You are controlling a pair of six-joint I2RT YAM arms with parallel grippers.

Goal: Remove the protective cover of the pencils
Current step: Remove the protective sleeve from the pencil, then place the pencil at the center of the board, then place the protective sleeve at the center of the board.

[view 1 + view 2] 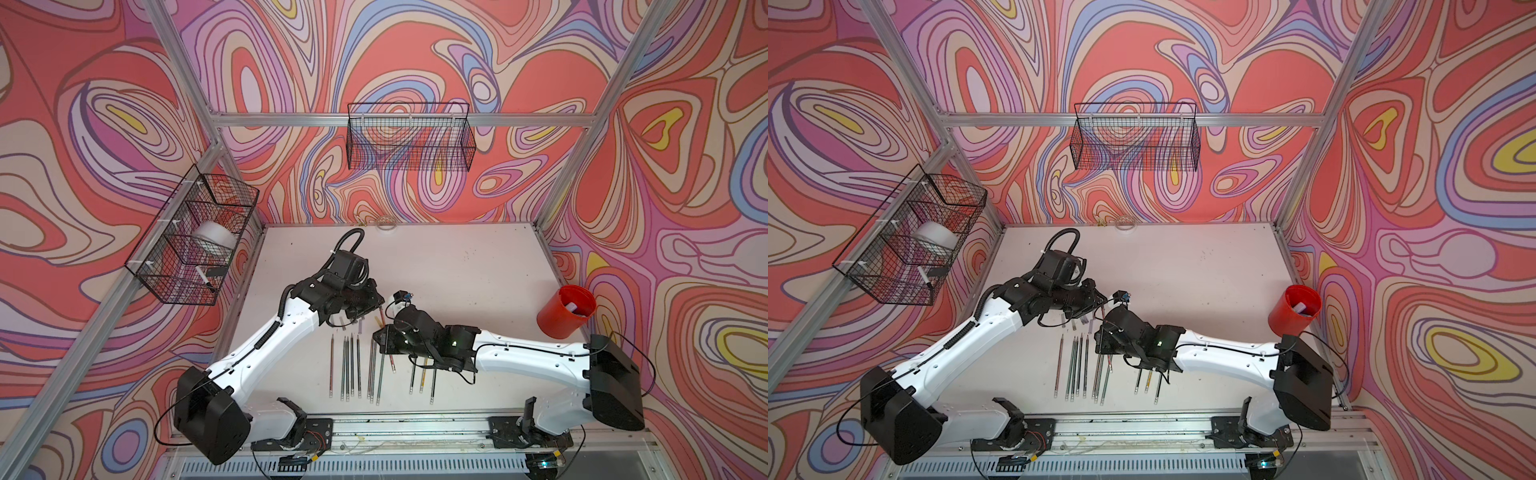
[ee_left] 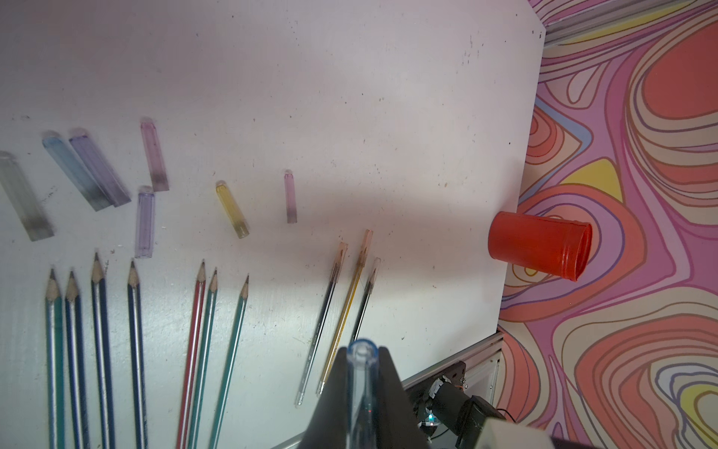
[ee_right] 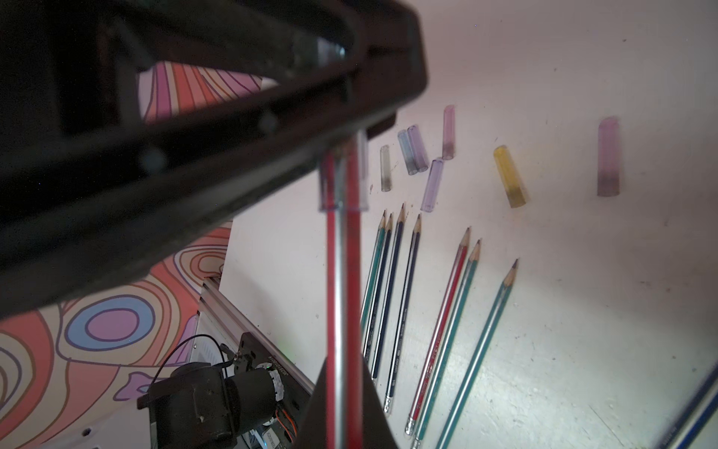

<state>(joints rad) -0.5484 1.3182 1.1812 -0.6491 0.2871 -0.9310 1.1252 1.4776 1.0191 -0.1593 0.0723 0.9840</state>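
My left gripper must lower the bluish cover (image 2: 362, 383) before releasing it, as it hangs well above the white tabletop.
My left gripper (image 2: 363, 350) is shut on a bluish translucent protective cover (image 2: 362, 383). In the right wrist view that cover (image 3: 344, 182) sits over the tip end of a red pencil (image 3: 342, 295), and my right gripper (image 3: 342, 361) is shut on that pencil's barrel. In a top view the two grippers meet above the table's middle, left gripper (image 1: 379, 308) just behind right gripper (image 1: 384, 332). Several bare pencils (image 2: 134, 330) lie in a row. Three capped pencils (image 2: 342, 303) lie beside them. Several loose covers (image 2: 232, 210) lie beyond the tips.
A red cup (image 1: 566, 311) stands at the table's right edge. Wire baskets hang on the back wall (image 1: 409, 137) and the left wall (image 1: 191, 237); the left one holds a round white object (image 1: 205, 280). A clear ring (image 1: 385, 224) lies at the back edge.
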